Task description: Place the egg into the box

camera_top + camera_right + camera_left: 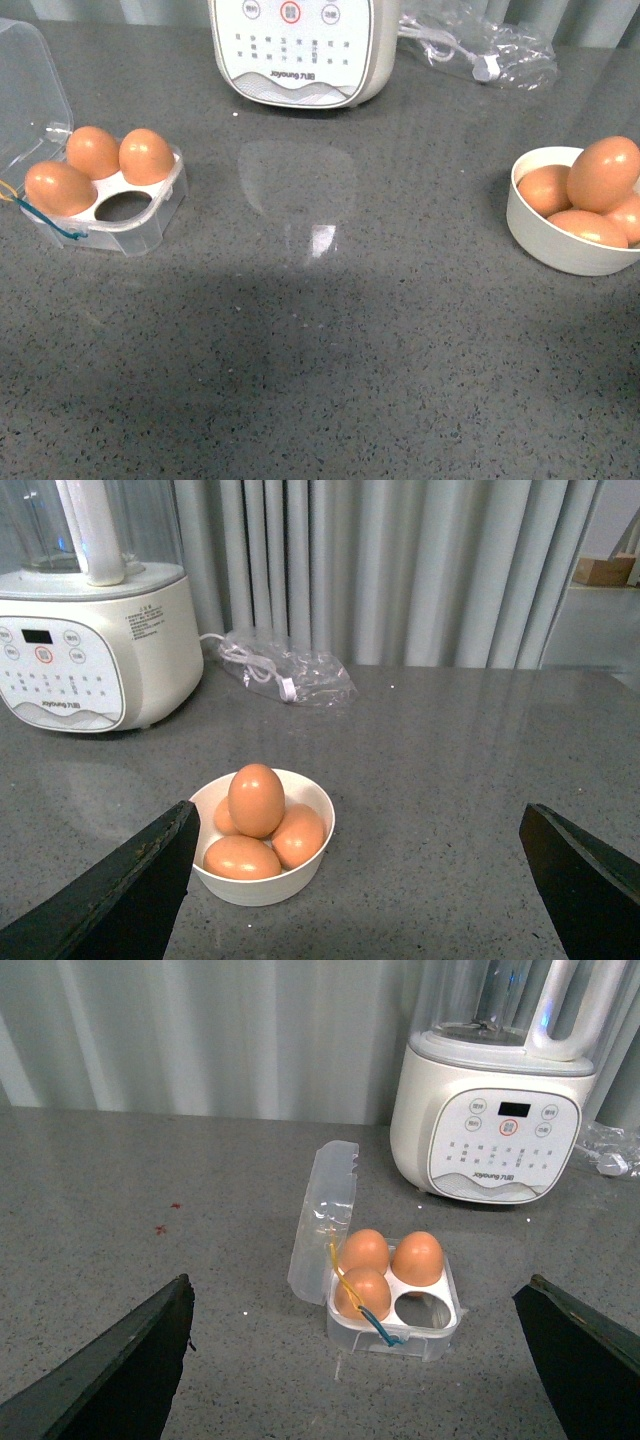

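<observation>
My right gripper grabs the top egg by its rounded middle (257,801) next. The egg then fills the empty cell of the clear box.
The clear four-cell box (150,215) sits at the left of the grey counter with its lid (25,85) open. Three orange-brown eggs (145,155) fill three cells and the near right cell (122,207) is empty. The box also shows in the left wrist view (440,1325). A white bowl (545,245) at the right holds several eggs, one egg (603,172) on top; it shows in the right wrist view (300,875) too. My left gripper (355,1380) is open and empty, short of the box. My right gripper (360,895) is open and empty, near the bowl. Only the edge of my right gripper shows in the front view, at the right.
A white Joyoung blender (300,50) stands at the back centre. A crumpled clear plastic bag (485,45) with a cable lies at the back right. Grey curtains hang behind the counter (330,350).
</observation>
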Robot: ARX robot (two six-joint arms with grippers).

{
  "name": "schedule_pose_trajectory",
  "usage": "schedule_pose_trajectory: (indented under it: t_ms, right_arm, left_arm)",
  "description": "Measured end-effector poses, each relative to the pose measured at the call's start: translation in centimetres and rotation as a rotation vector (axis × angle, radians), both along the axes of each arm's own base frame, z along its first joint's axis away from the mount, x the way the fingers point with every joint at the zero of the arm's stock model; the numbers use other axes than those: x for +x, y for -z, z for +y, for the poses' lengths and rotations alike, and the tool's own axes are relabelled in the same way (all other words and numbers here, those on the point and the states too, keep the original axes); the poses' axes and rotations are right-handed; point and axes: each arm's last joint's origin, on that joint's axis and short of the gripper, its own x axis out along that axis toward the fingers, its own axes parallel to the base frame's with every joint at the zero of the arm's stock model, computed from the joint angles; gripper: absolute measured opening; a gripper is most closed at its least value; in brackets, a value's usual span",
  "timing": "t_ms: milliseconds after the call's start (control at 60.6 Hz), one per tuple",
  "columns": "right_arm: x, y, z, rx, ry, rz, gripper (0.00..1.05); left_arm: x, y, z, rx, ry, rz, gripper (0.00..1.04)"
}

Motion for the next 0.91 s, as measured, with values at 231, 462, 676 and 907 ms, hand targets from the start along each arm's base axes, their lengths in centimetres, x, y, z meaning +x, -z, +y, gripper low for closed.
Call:
schedule_pose_trajectory:
  t_ms: [231,462,676,907]
  right_arm:
    - [0.0,0.0,0.0,0.000,0.000,0.000,0.97]
    - [0.1,-0.1,0.0,-0.083,0.046,-0.002,0.97]
    - [2.4,-1.7,0.3,-0.315,0.003,0.125,0.97]
    - [8.9,-4.1,0.8,-0.247,-0.126,0.414,0.97]
  left_arm:
    - [0.0,0.0,0.0,0.000,0.000,0.000,0.98]
    - [0.0,0.0,0.0,0.000,0.000,0.000,0.98]
    - [0.0,0.0,0.0,0.000,0.000,0.000,0.98]
    - [0.0,0.0,0.0,0.000,0.000,0.000,0.98]
